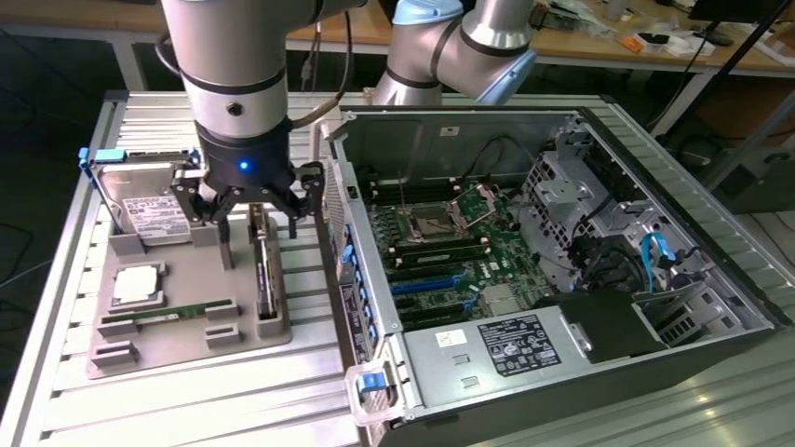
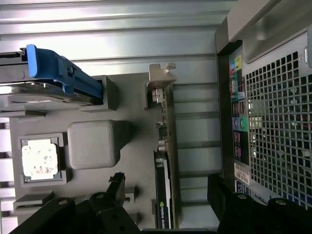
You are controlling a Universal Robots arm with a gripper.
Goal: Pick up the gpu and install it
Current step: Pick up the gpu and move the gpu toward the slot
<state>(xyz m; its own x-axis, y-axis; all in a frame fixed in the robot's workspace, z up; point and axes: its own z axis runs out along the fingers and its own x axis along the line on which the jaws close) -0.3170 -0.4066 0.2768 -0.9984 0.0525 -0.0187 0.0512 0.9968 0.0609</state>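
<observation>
My fingers are above the card's top edge, over the grey tray, so they would miss if I closed now. My gripper needs to go lower first and then close on the card.
The gpu is a thin dark card standing on edge in a slot of the grey holder tray, next to the open computer case. My gripper hangs just above the card's nearer part, open, with one finger on each side of the card and not touching it. In the wrist view the gpu runs lengthwise, its silvery metal bracket at the far end. The gripper straddles the near part, and its dark fingers stand wide apart.
On the same tray sit a silver hard drive with a blue-tabbed frame, a processor chip and a green memory stick. The case's rear wall lies close beside the card. A second robot arm stands behind the case.
</observation>
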